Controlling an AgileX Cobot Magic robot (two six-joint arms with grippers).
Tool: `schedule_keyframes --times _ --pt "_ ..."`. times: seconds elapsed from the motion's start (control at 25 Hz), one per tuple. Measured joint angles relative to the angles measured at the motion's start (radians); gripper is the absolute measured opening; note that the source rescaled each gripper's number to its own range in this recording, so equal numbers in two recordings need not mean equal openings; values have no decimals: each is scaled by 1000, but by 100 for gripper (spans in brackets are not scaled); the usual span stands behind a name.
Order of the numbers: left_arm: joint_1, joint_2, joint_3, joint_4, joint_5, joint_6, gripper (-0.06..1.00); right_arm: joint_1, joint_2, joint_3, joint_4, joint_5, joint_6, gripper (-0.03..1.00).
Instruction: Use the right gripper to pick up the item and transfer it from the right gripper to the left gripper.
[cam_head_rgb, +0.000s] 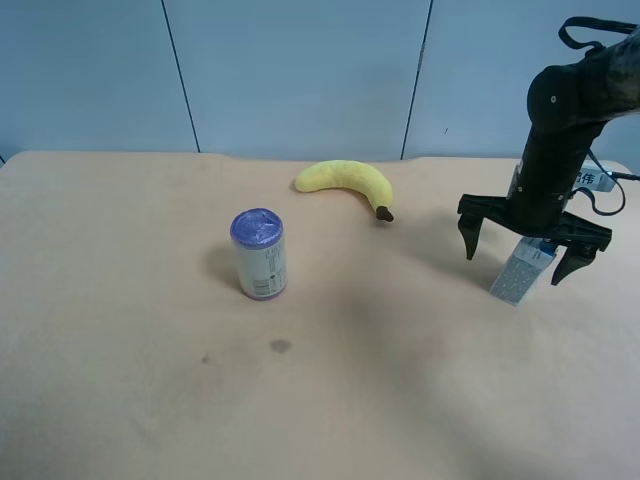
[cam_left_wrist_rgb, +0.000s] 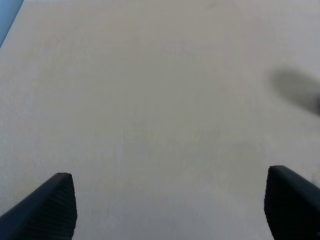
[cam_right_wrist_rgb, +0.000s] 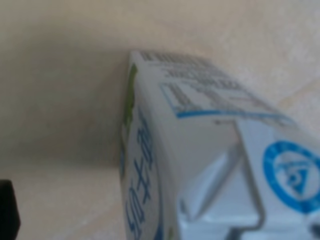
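Note:
My right gripper should grab the milk carton by its top end (cam_head_rgb: 536, 250) next. That leaves the milk carton's other end (cam_head_rgb: 506, 290) free for my left gripper.
The item, a small white milk carton (cam_head_rgb: 520, 272) with blue print and a grey fine-print side, stands upright on the table at the exterior high view's right. My right gripper (cam_head_rgb: 517, 260) hangs over it from the black wrapped arm. It is open, with one pointed finger on each side of the carton and a gap to each. In the right wrist view the carton (cam_right_wrist_rgb: 200, 165) fills the picture very close, and one black fingertip (cam_right_wrist_rgb: 7, 207) shows at the edge. My left gripper (cam_left_wrist_rgb: 170, 210) is open over bare table with nothing between its fingers. It is out of the exterior view.
A can with a purple lid (cam_head_rgb: 259, 254) stands upright mid-table. A yellow banana (cam_head_rgb: 345, 181) lies behind it toward the back. The beige table (cam_head_rgb: 120, 350) has a small dark stain (cam_head_rgb: 280, 346). A blue wall closes the far edge.

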Motion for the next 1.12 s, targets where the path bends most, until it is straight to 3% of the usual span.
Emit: schedule_keyframes --times 0.2,0.4,1.0,1.12 --pt "0 0 0 0 0 0 100 -5 -19 0 -12 5 -1 99" --pt "0 0 0 0 0 0 100 -5 -19 0 -13 1 -1 85" --pt "0 0 0 0 0 0 100 -5 -19 0 -34 -2 -1 82" --pt "0 0 0 0 0 0 100 -5 -15 0 -33 -2 -1 74"
